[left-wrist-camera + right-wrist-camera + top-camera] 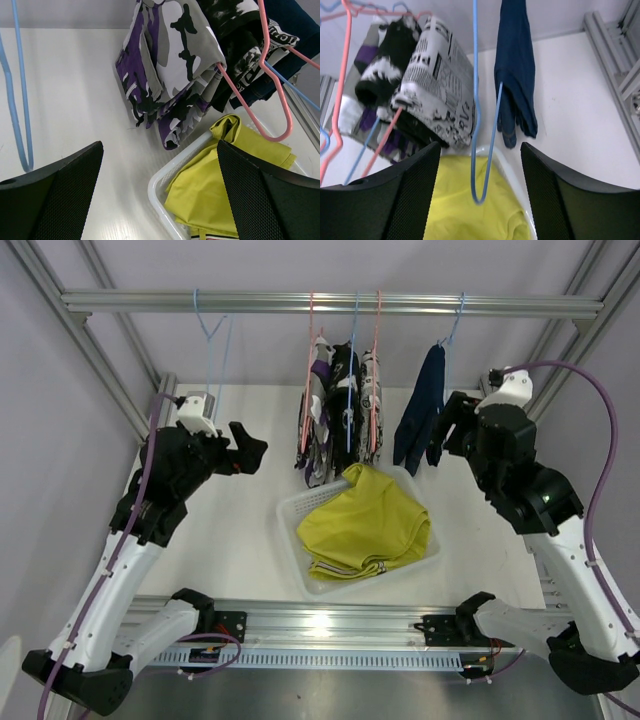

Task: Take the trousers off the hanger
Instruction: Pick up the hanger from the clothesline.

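Note:
My right gripper will next take hold of the blue hanger by its bare side wire, and that leaves the navy trousers (420,420) free to be removed.
The yellow trousers (365,520) lie crumpled in a white basket (290,508). The navy trousers (420,420) hang on a blue hanger (482,125) at the right of the rail. The purple-white-black pair (170,65), the black-and-white splatter pair (385,65) and the grey-white patterned pair (440,85) hang bunched on pink and blue hangers at the middle. My left gripper (252,452) is open and empty, left of the bunch. My right gripper (447,430) is open and empty, just right of the navy trousers. In the right wrist view the blue hanger's lower loop hangs between its fingers.
An empty blue hanger (210,330) hangs at the left of the metal rail (330,304). Frame posts stand at both back corners. In the left wrist view the basket's rim (155,190) lies between my fingers, with a pink hanger (270,75) above it.

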